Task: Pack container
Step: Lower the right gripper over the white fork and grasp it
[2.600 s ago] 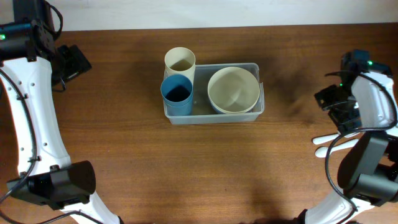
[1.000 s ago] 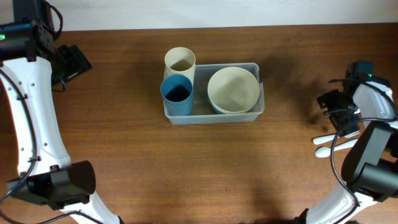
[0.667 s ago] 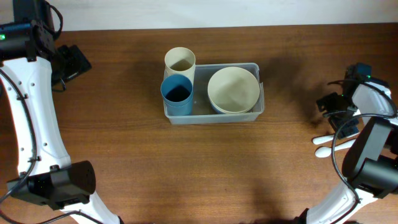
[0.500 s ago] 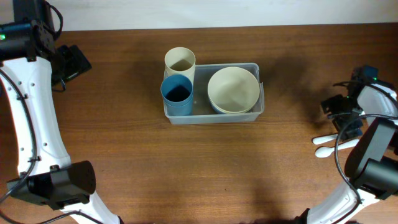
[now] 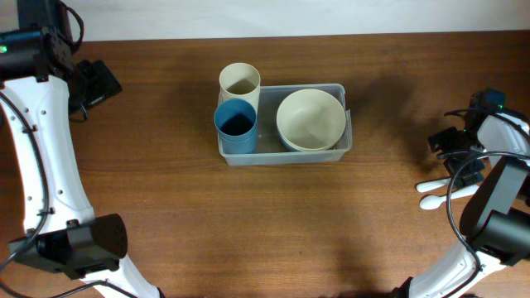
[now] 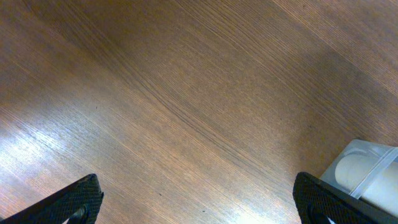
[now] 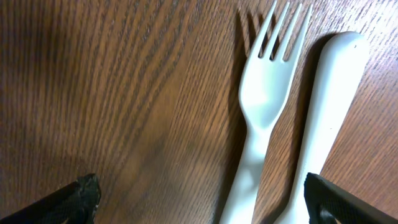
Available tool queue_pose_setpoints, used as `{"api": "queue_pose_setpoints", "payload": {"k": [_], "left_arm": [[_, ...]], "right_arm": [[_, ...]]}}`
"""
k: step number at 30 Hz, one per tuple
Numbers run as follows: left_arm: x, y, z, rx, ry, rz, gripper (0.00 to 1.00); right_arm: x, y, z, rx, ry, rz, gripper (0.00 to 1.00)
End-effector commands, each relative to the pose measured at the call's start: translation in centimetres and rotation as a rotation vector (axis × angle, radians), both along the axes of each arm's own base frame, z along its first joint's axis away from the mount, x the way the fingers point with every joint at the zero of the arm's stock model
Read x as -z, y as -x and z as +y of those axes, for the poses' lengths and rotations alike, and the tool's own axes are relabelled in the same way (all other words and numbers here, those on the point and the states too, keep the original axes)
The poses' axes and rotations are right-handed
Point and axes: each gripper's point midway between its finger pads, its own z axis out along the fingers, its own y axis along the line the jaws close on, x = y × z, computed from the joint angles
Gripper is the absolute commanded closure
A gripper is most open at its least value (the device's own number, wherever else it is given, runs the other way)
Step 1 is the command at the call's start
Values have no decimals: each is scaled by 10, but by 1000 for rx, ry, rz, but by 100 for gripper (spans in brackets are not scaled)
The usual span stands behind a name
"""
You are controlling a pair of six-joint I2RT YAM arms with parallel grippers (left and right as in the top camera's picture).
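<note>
My right gripper should next grab the fork (image 7: pixel 264 115) by its narrow handle to slot it between the container's cup and bowl.
The container (image 5: pixel 282 157), a clear rectangular bin, sits at the table's centre back. It holds a cream bowl (image 5: pixel 310 118) on the right and a blue cup (image 5: pixel 236 124) on the left. A cream cup (image 5: pixel 239 81) stands at its back left corner. My right gripper (image 5: pixel 458 156) is open at the far right, low over a white fork (image 7: pixel 264 115) and a second white utensil (image 7: pixel 326 118); its jaws (image 7: pixel 205 208) straddle the fork's handle without touching it. My left gripper (image 5: pixel 95 85) is open at the far left over bare wood (image 6: pixel 199 208); a container corner (image 6: pixel 380 163) shows.
In the overhead view the white fork (image 5: pixel 432 185) and the other utensil (image 5: pixel 431 201) lie near the right table edge, partly under my right arm. The table's back edge meets a pale wall just behind the cream cup.
My right gripper has shifted slightly right and toward the front, ending over the white cutlery. The left arm, the container and its contents have not moved.
</note>
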Motion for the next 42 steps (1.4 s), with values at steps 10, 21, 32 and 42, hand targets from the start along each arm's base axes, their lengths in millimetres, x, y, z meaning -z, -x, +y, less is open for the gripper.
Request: {"api": "queue_pose_setpoints", "payload": {"k": [10,21,32,42], "left_arm": [[-4,1,2,2,-11,-8,0],[-4,1,2,3,-11,-7,0],[-4,1,2,2,-11,-8,0],[-4,1,2,2,-11,-8,0]], "right_arm": [[18,10,7,8,-22,22,1],[25,9,9,6,-29,5,1],[25,7,8,6,-24,-5,35],[25,9,9,6,-27,2,77]]}}
